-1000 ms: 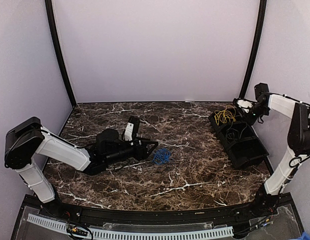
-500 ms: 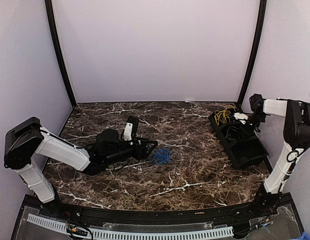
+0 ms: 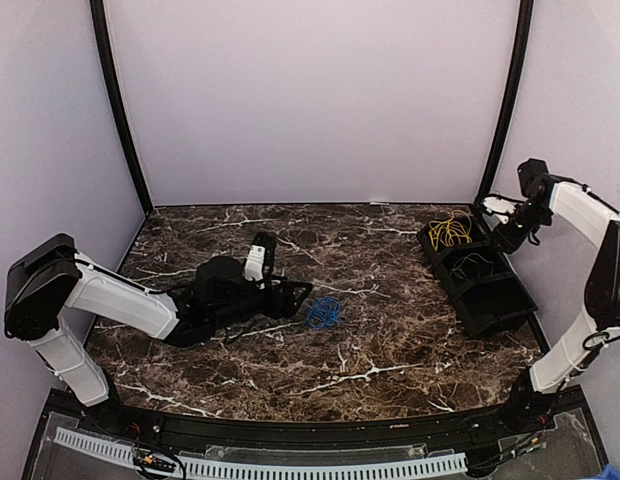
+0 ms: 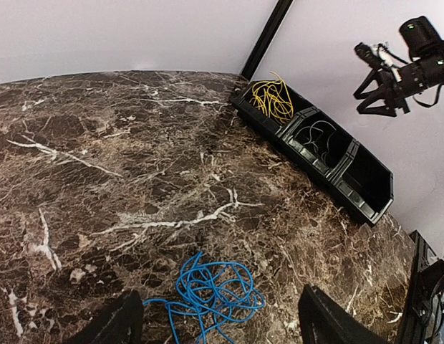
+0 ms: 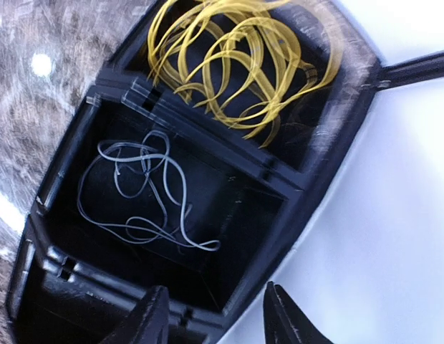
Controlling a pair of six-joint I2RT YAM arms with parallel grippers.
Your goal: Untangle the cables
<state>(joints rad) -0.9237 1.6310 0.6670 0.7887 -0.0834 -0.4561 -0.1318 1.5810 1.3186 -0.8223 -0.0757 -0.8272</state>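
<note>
The blue cable has a loose part at the tangle's edge [image 3: 313, 319] [image 4: 201, 321]. My left gripper should grip the cable there next, so its loops stay free to untangle.
A blue cable [image 3: 324, 312] lies in a loose tangle on the marble table, just right of my left gripper [image 3: 300, 293]. In the left wrist view the blue cable [image 4: 215, 290] sits between and just ahead of the open fingers [image 4: 118, 322], untouched. Yellow cables [image 3: 451, 232] fill the far compartment of a black tray [image 3: 452, 282]. A thin grey cable [image 3: 477, 265] lies in its middle compartment. My right gripper [image 3: 505, 225] hovers over the tray's far right side. In the right wrist view it [image 5: 215, 319] stands open and empty above the yellow cables [image 5: 236, 64] and grey cable [image 5: 147, 193].
The tray [image 4: 319, 172] has three compartments and sits at the table's back right corner against the white wall; its nearest compartment [image 3: 498, 300] holds nothing. Black frame posts [image 3: 505, 100] rise at both back corners. Dark marble table [image 3: 390, 350] spreads around the blue tangle.
The right gripper has opened and risen from the tray toward the wall, with the yellow cables left in the far compartment. The left gripper's jaws have stayed open; the blue cable has not moved.
</note>
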